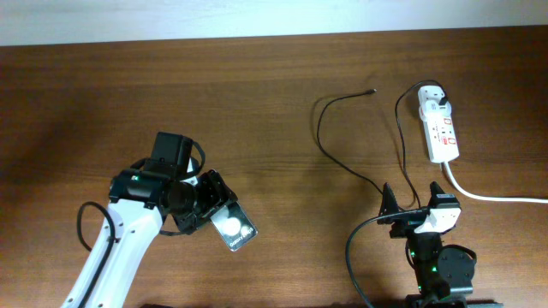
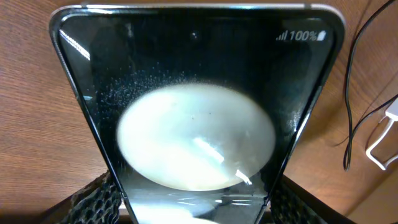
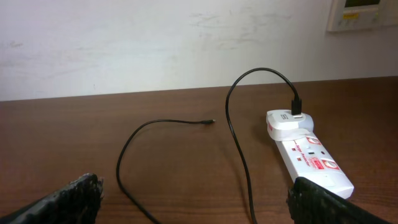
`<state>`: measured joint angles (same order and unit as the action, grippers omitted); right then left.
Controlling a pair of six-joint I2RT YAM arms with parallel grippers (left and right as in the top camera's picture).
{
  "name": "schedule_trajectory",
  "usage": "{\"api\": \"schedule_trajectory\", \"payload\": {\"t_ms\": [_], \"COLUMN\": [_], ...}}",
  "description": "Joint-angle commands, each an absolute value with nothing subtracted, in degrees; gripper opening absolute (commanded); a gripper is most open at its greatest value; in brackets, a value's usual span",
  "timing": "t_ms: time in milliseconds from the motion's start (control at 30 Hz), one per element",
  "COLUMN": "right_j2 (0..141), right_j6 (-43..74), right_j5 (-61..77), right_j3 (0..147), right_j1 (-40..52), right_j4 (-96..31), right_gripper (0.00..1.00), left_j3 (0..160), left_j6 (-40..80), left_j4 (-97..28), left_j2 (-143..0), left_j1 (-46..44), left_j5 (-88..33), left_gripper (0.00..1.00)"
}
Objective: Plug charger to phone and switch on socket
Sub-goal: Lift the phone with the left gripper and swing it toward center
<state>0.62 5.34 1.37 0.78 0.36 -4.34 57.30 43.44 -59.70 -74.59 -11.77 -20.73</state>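
Note:
My right gripper reaches the phone's loose end (image 1: 241, 237) next and grips it by the screen and back, letting my left gripper regrip to plug in the charger.
The phone (image 1: 233, 226) is a flat black slab with a round white reflection. My left gripper (image 1: 208, 208) is shut on its near end; in the left wrist view the phone (image 2: 199, 124) fills the frame between the padded fingers (image 2: 196, 208). The charger's thin black cable (image 1: 330, 147) loops across the table, its tiny tip (image 1: 372, 90) lying free, also seen in the right wrist view (image 3: 212, 121). Its white adapter (image 1: 432, 100) sits plugged in the socket (image 1: 441, 133), a white power strip (image 3: 314, 158). My right gripper (image 1: 409, 214) is open and empty, near the front edge.
A thick white cord (image 1: 497, 197) runs from the power strip's near end to the right edge. The brown wooden table (image 1: 274, 103) ends at a pale wall (image 3: 155, 43) at the back. A black robot cable (image 1: 355, 257) loops by the right arm.

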Motion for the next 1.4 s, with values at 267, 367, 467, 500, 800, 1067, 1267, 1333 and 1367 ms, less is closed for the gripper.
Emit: {"api": "schedule_trajectory", "payload": {"t_ms": [267,367,467,500,800,1067,1267,1333,1367], "right_j2": [0.2,0.3,0.3,0.3,1.7,38.5,72.4,75.5,76.1], "right_j6": [4.9,5.3,47.6,59.2,59.2,51.5,51.2,51.2,51.2], "right_j5": [1.2,16.7,43.2,49.5,41.0,30.7,19.7,14.7,11.5], "right_j3": [0.3,0.3,0.3,0.3,0.3,16.0,28.5,30.0,30.2], "right_j1": [0.7,0.8,0.8,0.7,5.7,19.9,35.9,39.0,40.6], "right_j4": [-4.4,-3.0,-2.8,-2.8,-2.0,6.6,23.6,24.5,24.5], "right_gripper": [0.99,0.99,0.99,0.99,0.98,0.92,0.81,0.75,0.73], "left_j3": [57.4,57.4,57.4,57.4,57.4,57.4,57.4,57.4,57.4], "left_j6": [59.7,64.9,66.8,66.8,66.8,66.8,68.8,68.8,68.8], "left_j4": [-55.0,-51.0,-43.7,-43.3,-39.2,-39.0,-39.0,-39.0,-39.0], "left_j2": [-74.7,-76.9,-82.1,-83.7,-85.3,-85.3,-85.3,-85.3,-85.3], "left_j1": [-18.1,-18.1,-16.8,-15.3,-10.0,-9.9,-10.0,-10.0,-10.0], "left_j5": [-22.1,-22.1,-25.6,-28.2,-42.9,-45.0,-45.0,-45.0,-45.1], "left_gripper": [0.57,0.59,0.6,0.6,0.6,0.6,0.6,0.6,0.6]}}
